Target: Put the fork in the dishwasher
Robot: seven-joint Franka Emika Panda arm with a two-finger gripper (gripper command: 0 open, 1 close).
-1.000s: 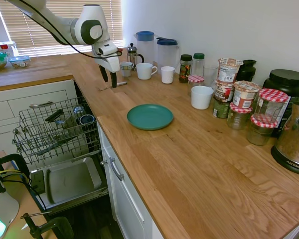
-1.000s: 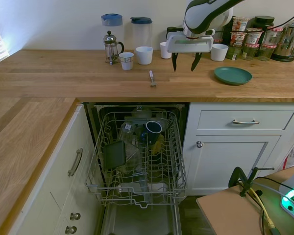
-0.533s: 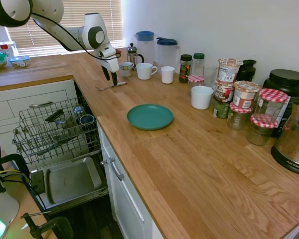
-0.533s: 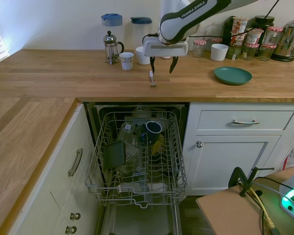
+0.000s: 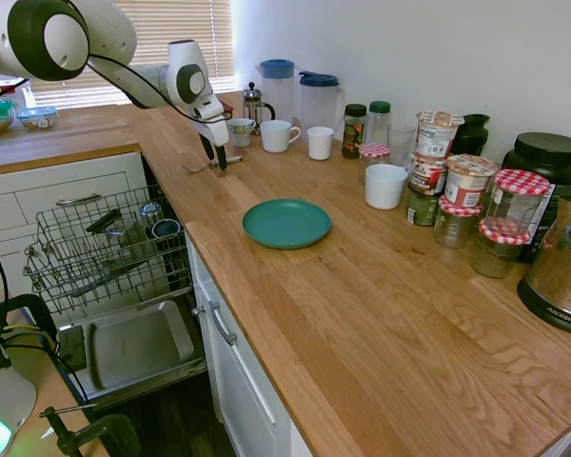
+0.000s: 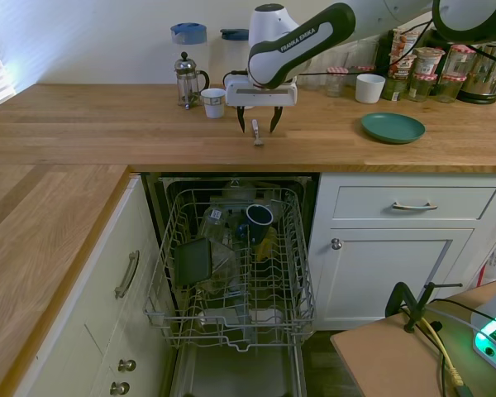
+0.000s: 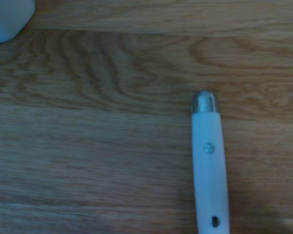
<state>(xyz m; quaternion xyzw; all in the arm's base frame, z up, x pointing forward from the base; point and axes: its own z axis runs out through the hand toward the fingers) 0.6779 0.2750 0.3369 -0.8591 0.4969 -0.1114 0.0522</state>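
The gripper grabs the fork by its white riveted handle (image 7: pixel 210 175) next, to put the fork in the dishwasher.
The fork (image 6: pixel 255 133) lies flat on the wooden counter close to its front edge, above the open dishwasher. In the wrist view its handle (image 7: pixel 208 161) looks pale with rivets and a metal end cap. My gripper (image 6: pixel 257 125) hangs open right over the fork's handle, one finger on each side, with nothing held. From the other side the gripper (image 5: pixel 215 158) stands just above the fork (image 5: pixel 202 168). The dishwasher's wire rack (image 6: pixel 293 273) is pulled out below and holds mugs and dark dishes. Its grey door panel (image 5: pixel 133 347) is dropped down.
Behind the gripper stand a French press (image 6: pixel 186 80), a small cup (image 6: pixel 213 102) and a white mug (image 6: pixel 243 93), with two blue-lidded jugs (image 6: pixel 236 55) at the wall. A teal plate (image 6: pixel 392 127) lies to the right. Jars crowd the far right.
The gripper has travelled from near the teal plate toward the French press and come down over the fork, staying open. The fork has not moved.
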